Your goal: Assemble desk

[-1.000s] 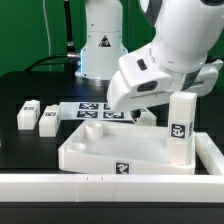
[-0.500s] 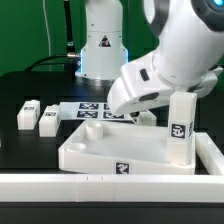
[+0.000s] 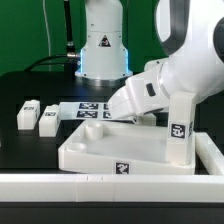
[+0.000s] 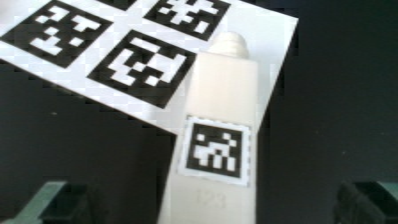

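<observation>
Next, my gripper picks up the leg by its tagged part (image 4: 215, 155), leaving the leg's round tip free to enter a socket of the desk top.
The desk top (image 3: 100, 150), a white tray with round corner sockets, lies near the front of the table. One leg (image 3: 180, 125) stands upright in its corner on the exterior view's right. Two legs (image 3: 27, 115) (image 3: 48, 120) lie on the black table to the left. My gripper (image 3: 123, 112) is low behind the tray, and the hand hides its fingers there. In the wrist view a fourth leg (image 4: 217, 130) with a tag lies on the table. My open gripper (image 4: 210, 205) straddles it, with its fingers (image 4: 45, 200) well clear on both sides.
The marker board (image 3: 92, 109) lies behind the tray and also shows in the wrist view (image 4: 125, 40), with the leg's tip at its edge. A long white border wall (image 3: 110, 185) runs along the front and up the right side. The robot base (image 3: 102, 45) stands at the back.
The arm has swung toward the exterior view's right and sunk lower. The hand has come down behind the tray. The legs and the tray have not moved.
</observation>
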Action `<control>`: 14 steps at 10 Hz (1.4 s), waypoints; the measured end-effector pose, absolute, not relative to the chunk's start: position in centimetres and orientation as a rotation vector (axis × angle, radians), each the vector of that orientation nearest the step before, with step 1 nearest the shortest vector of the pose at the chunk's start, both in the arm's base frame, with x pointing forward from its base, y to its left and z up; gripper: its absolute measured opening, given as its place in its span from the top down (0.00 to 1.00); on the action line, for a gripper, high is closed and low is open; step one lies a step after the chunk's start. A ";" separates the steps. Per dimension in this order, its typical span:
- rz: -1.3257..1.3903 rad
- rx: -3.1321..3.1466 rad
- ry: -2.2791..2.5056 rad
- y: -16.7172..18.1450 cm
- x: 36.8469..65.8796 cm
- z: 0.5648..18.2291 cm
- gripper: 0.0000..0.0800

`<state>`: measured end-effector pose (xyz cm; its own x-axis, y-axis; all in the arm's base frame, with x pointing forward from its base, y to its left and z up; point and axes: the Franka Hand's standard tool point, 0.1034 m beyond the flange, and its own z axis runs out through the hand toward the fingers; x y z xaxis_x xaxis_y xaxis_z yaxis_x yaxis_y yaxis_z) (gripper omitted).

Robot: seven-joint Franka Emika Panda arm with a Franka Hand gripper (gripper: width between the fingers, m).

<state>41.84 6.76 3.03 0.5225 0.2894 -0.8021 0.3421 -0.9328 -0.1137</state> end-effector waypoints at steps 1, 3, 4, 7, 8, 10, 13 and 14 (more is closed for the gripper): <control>-1.402 2.689 0.557 6.7 41.8 3.0 0.19; -1.400 2.691 0.556 6.7 41.8 2.8 0.19; -1.380 2.700 0.555 6.6 41.6 2.3 0.19; -1.340 2.701 0.441 6.3 41.0 1.6 0.19; -1.338 2.704 0.438 6.2 41.1 1.7 0.19; -1.340 2.703 0.438 6.2 41.1 1.6 0.19; -1.359 2.691 0.430 6.2 41.0 1.5 0.19; -1.409 2.662 0.419 6.1 40.6 1.8 0.19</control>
